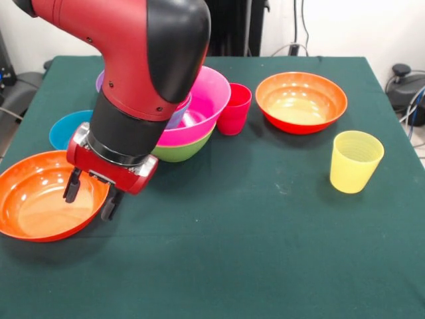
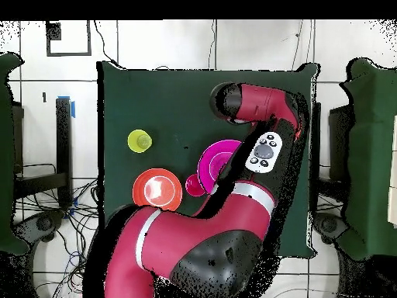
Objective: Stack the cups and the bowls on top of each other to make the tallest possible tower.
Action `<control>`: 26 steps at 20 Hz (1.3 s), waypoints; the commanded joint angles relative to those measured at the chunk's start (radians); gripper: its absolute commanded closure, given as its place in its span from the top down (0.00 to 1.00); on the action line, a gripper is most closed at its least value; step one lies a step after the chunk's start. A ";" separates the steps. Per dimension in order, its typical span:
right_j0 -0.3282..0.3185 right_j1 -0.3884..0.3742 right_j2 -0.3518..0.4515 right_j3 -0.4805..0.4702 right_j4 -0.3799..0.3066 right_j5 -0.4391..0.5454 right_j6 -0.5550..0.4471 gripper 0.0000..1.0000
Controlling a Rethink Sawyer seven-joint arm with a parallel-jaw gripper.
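Observation:
I need to pinch the wide orange bowl with my gripper by its thin rim next, one finger inside, to stack it. The bowl is much wider than my open fingers.
My gripper is open and hangs over the right rim of the left orange bowl, with one finger inside the bowl and one outside it. Behind it stands the tower: the green bowl at the bottom, the big pink bowl in it, and a purple bowl nested inside, partly hidden by my arm. The red cup stands against the pink bowl. The yellow cup stands alone at the right. A second orange bowl sits at the back right.
A blue bowl lies between the left orange bowl and the tower. In the overhead view my arm covers the gripper; the yellow cup, an orange bowl, the red cup and the pink bowl show.

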 commanded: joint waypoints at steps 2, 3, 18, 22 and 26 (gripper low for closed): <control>-0.019 0.007 0.153 -0.019 -0.076 0.074 -0.152 1.00; -0.020 0.011 0.153 -0.022 -0.077 0.073 -0.152 1.00; -0.027 -0.008 0.193 0.055 -0.083 -0.002 -0.131 1.00; -0.035 -0.004 0.213 0.088 -0.073 -0.012 -0.104 1.00; -0.034 0.000 0.212 0.085 -0.076 0.000 -0.094 1.00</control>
